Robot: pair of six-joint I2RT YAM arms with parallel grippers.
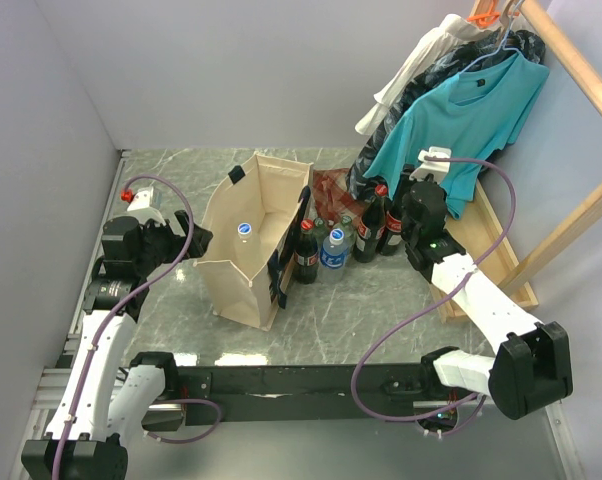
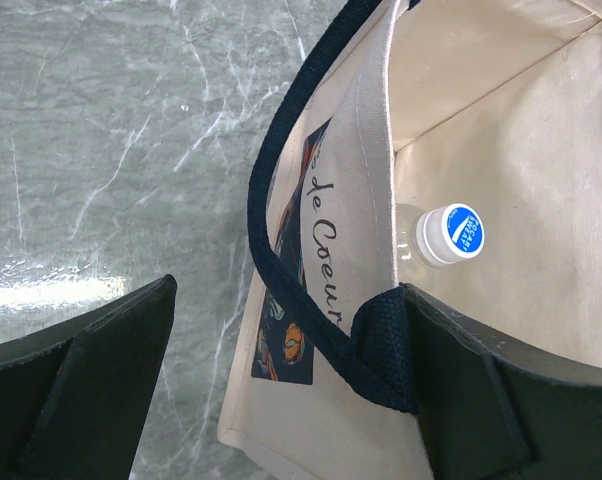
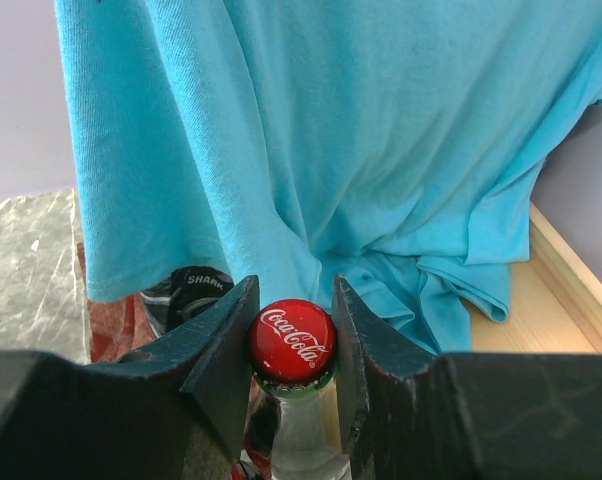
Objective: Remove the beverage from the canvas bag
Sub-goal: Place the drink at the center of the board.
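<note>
I should release the Coca-Cola bottle [image 3: 292,340] from my right gripper now. The bottle's base is on the flat counter beside another cola bottle, so it would stay standing.
The beige canvas bag [image 1: 233,285] stands open left of centre, with navy handles and a dark print on its side [image 2: 326,250]. A clear water bottle with a blue and white cap [image 1: 244,229] stands inside it, also in the left wrist view [image 2: 451,233]. My left gripper [image 1: 194,240] is open and straddles the bag's left wall at the handle [image 2: 289,295], one finger inside and one outside. My right gripper [image 1: 409,200] is shut on the red cap of a Coca-Cola bottle [image 3: 292,340] outside the bag, by the shirt.
Cola bottles [image 1: 307,255] [image 1: 369,235] and a water bottle [image 1: 333,250] stand just right of the bag. A red plaid cloth [image 1: 331,185] lies behind them. A teal shirt [image 1: 471,120] hangs from a wooden rack [image 1: 571,60] at the right. Grey walls close the left and back.
</note>
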